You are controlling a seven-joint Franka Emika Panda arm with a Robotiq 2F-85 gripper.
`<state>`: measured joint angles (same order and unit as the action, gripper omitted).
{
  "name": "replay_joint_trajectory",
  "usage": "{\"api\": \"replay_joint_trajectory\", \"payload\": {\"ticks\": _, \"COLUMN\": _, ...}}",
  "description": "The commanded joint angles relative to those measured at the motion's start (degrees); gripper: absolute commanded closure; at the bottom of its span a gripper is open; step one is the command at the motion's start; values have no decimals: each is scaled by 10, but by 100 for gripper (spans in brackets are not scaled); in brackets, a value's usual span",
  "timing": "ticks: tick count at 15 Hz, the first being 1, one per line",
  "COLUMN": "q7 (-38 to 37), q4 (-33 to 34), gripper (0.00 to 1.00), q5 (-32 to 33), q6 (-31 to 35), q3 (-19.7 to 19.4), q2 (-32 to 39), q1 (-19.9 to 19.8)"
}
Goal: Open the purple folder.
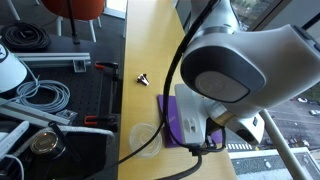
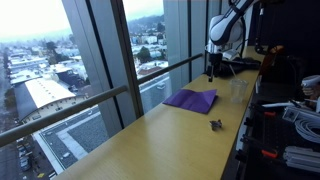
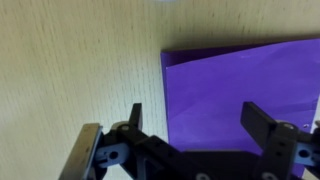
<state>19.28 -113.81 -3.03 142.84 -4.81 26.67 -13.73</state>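
Note:
The purple folder's top cover is the only part my gripper will grab next, at the cover's free edge beside the empty wood. The folder's fold then stays free to swing open.
The purple folder (image 3: 240, 85) lies flat and closed on the light wooden table, filling the right part of the wrist view. It also shows in both exterior views (image 1: 185, 118) (image 2: 191, 98), partly hidden by my arm in one. My gripper (image 3: 195, 120) is open and empty, hovering above the folder's left edge with one finger over the wood and the other over the purple cover. In an exterior view the gripper (image 2: 212, 70) hangs a little above the table past the folder's far end.
A clear plastic cup stands on the table beside the folder. A small dark clip (image 1: 141, 77) (image 2: 215, 125) lies further along the table. A black bench with cables and tools (image 1: 45, 95) borders one side; windows border the other.

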Motion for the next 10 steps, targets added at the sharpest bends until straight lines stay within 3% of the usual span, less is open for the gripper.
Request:
{"api": "replay_joint_trajectory", "payload": {"ticks": 1, "q7": 28, "q4": 71, "gripper": 0, "q5": -44, "q6": -23, "q3": 26, "q2": 58, "q1": -41}}
{"api": "replay_joint_trajectory", "payload": {"ticks": 6, "q7": 52, "q4": 132, "gripper": 0, "q5": -104, "q6": -79, "q3": 60, "q2": 114, "q1": -89}}
{"api": "replay_joint_trajectory", "payload": {"ticks": 10, "q7": 49, "q4": 167, "gripper": 0, "q5": -135, "q6": -141, "q3": 68, "q2": 142, "q1": -103}}
